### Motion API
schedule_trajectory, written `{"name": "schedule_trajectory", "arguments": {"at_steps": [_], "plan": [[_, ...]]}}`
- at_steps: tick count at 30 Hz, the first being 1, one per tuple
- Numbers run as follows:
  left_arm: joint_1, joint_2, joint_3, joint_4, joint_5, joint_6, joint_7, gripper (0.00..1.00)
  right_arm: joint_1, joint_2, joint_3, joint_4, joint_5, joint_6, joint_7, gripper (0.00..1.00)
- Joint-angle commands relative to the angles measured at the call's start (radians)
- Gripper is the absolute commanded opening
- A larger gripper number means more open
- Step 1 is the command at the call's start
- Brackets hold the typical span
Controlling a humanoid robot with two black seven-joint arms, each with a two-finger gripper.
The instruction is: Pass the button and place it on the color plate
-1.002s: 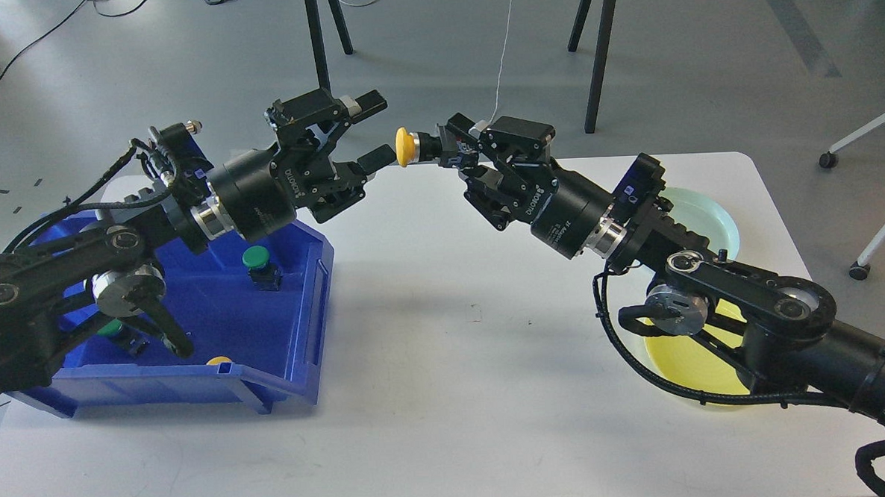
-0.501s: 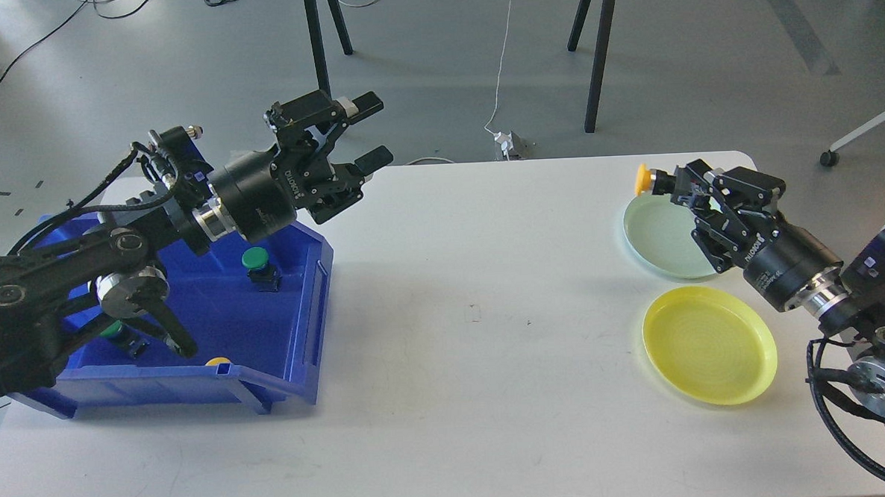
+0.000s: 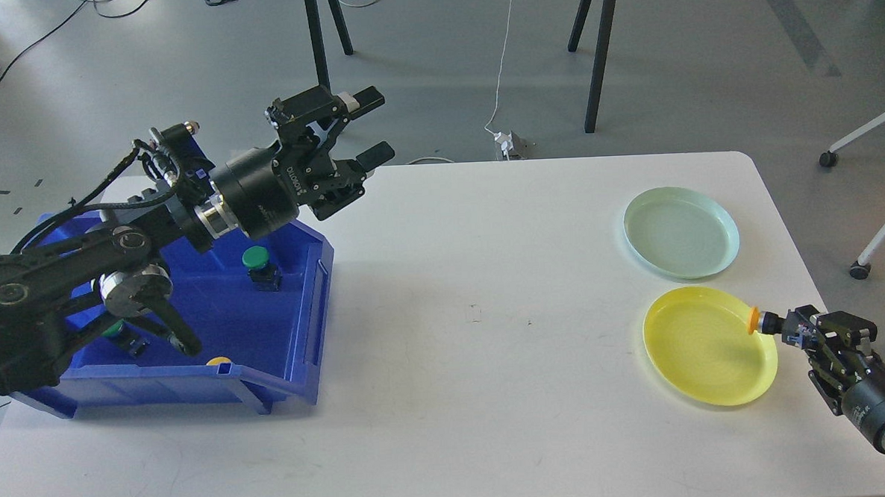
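I must grab the green-capped button by its green cap (image 3: pixel 112 329) with my left gripper next, to pass it toward the color plates.
My right gripper (image 3: pixel 790 330) is shut on a yellow-capped button (image 3: pixel 756 321) and holds it at the right rim of the yellow plate (image 3: pixel 697 357), cap pointing left over the plate. My left gripper (image 3: pixel 371 127) is open and empty, raised above the table's far left edge, beside the blue bin (image 3: pixel 298 359). A pale green plate (image 3: pixel 681 232) lies behind the yellow one. In the bin sits a green button (image 3: pixel 256 262), another green one (image 3: pixel 117 331) partly hidden by my left arm, and a yellow one (image 3: pixel 218 360) behind the front wall.
The blue bin takes up the left of the white table (image 3: pixel 477 366). Both plates sit at the right side. Stand legs, a cable and a chair base are on the floor beyond the table.
My right gripper carried the yellow button from the middle, by the left gripper, over the green plate and down to the yellow plate's right rim. The left gripper stayed open, hardly moving.
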Motion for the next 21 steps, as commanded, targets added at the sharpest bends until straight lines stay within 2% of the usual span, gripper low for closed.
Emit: {"name": "schedule_trajectory", "arguments": {"at_steps": [1, 6, 16, 18, 21], "plan": [[0.002, 0.000, 0.000, 0.000, 0.000, 0.000, 0.000, 0.79, 0.000, 0.038, 0.000, -0.002, 0.013, 0.004, 0.000, 0.47], [0.002, 0.000, 0.000, 0.000, 0.000, 0.000, 0.000, 0.79, 0.000, 0.083, -0.002, -0.003, 0.013, 0.004, 0.000, 0.57], [0.002, 0.000, 0.000, -0.001, 0.000, 0.001, 0.000, 0.79, 0.004, 0.094, 0.026, 0.014, 0.033, 0.014, 0.000, 0.65], [0.002, 0.009, -0.001, -0.004, 0.002, 0.003, 0.000, 0.79, 0.013, 0.091, 0.056, 0.030, 0.058, 0.032, 0.000, 0.68], [0.002, 0.040, -0.027, -0.004, 0.005, 0.000, 0.000, 0.80, 0.029, 0.080, 0.159, 0.066, 0.102, 0.127, 0.000, 0.76]]}}
